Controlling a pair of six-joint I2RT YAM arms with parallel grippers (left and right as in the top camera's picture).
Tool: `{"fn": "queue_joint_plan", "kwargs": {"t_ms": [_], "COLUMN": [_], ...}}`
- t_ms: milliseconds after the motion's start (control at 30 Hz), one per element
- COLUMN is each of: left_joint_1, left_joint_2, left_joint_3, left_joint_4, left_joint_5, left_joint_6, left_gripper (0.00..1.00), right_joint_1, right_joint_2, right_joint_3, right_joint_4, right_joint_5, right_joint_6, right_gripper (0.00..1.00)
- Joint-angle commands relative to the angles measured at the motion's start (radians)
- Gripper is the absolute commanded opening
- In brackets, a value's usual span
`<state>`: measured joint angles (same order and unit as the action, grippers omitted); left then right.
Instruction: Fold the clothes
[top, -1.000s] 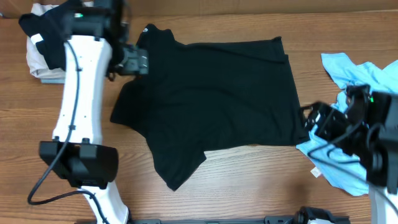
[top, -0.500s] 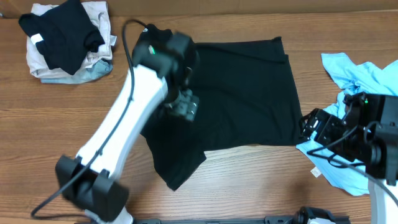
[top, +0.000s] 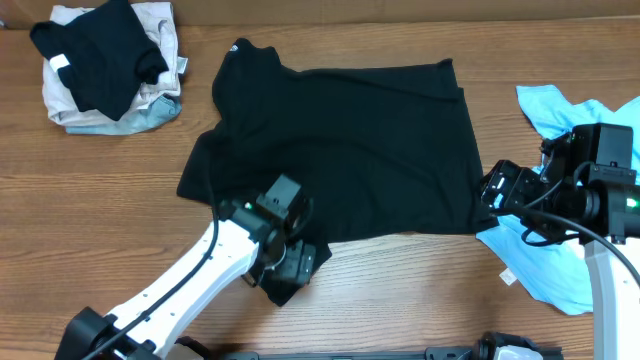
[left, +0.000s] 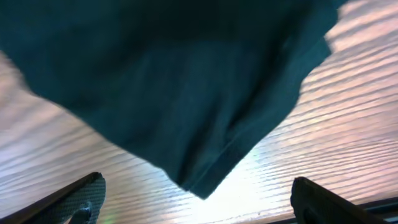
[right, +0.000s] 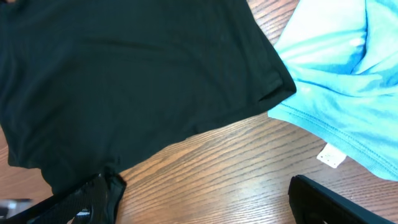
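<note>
I will next grab the black T-shirt (top: 350, 140) by its near sleeve with my left gripper, then fold that side inward over the body of the T-shirt.
A large black T-shirt (top: 350, 140) lies spread flat on the wooden table, collar with small white lettering at the far left. My left gripper (top: 290, 268) is open and empty just above its near sleeve (left: 205, 149). My right gripper (top: 493, 190) is open and empty at the shirt's right hem corner (right: 273, 81), next to a crumpled light blue T-shirt (top: 565, 150) with a white tag (right: 331, 157).
A pile of folded clothes (top: 105, 65) with a black garment on top sits at the far left corner. The table's near edge runs along the bottom, below the left gripper.
My left arm swung from the far left by the collar across the shirt to the near sleeve. My right gripper edged slightly towards the shirt's right hem.
</note>
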<state>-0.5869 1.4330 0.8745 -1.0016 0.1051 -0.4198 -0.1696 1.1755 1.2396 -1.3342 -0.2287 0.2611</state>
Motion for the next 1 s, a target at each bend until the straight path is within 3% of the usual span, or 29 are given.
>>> {"fn": "queue_joint_plan", "kwargs": {"t_ms": [0, 267, 400, 533, 800, 867, 967], "left_joint_1": [0.004, 0.004, 0.004, 0.004, 0.004, 0.005, 0.005], "left_joint_2": [-0.001, 0.005, 0.007, 0.02, 0.159, 0.188, 0.194], "left_joint_3": [-0.082, -0.192, -0.194, -0.194, -0.194, -0.19, -0.174], "left_joint_4": [0.066, 0.169, 0.139, 0.117, 0.121, 0.124, 0.113], "left_joint_5": [0.092, 0.177, 0.177, 0.151, 0.12, 0.127, 0.121], "left_joint_6": [0.042, 0.09, 0.036, -0.047, -0.132, -0.131, -0.13], "left_gripper": [0.97, 0.9, 0.85, 0.69, 0.62, 0.55, 0.27], "right_joint_1": [0.0, 0.0, 0.0, 0.0, 0.0, 0.0, 0.0], "right_joint_2": [-0.008, -0.008, -0.008, -0.008, -0.008, -0.008, -0.008], "right_joint_3": [0.011, 0.011, 0.011, 0.011, 0.011, 0.011, 0.011], "right_joint_4": [0.007, 0.024, 0.023, 0.029, 0.039, 0.04, 0.05], "right_joint_5": [0.003, 0.003, 0.003, 0.003, 0.003, 0.003, 0.003], "right_joint_6": [-0.004, -0.003, -0.003, -0.003, -0.004, -0.004, -0.004], "right_gripper": [0.97, 0.97, 0.97, 0.97, 0.98, 0.98, 0.98]}}
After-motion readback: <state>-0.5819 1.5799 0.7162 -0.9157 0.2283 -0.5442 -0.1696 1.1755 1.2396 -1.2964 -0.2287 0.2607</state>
